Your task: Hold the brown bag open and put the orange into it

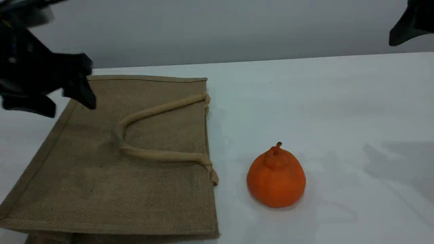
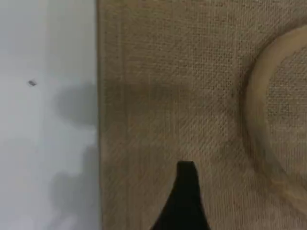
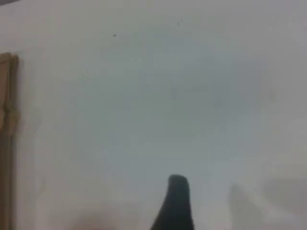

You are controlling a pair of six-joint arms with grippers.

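Note:
My left gripper pinches the brown bag's beige handle next. The brown bag [image 1: 101,169] lies flat on the tabletop with that handle raised on top.
The brown bag [image 1: 101,169] lies flat on the left half of the table, its mouth edge facing the orange. A beige loop handle [image 1: 159,109] rests on top of the bag. The orange [image 1: 276,178] stands upright on the bare table to the right of the bag, stem up, touching nothing. My left gripper [image 1: 69,108] hovers open over the bag's far left corner, holding nothing. In the left wrist view its fingertip [image 2: 186,191] hangs above the jute weave [image 2: 192,96] near the handle [image 2: 254,120]. My right gripper [image 1: 403,34] stays high at the far right, open and empty.
White table [image 1: 322,101] with a grey wall behind. In the right wrist view the fingertip [image 3: 176,201] is above bare table, with the bag's edge [image 3: 7,120] at the far left. The bag's near edge reaches the bottom of the scene view.

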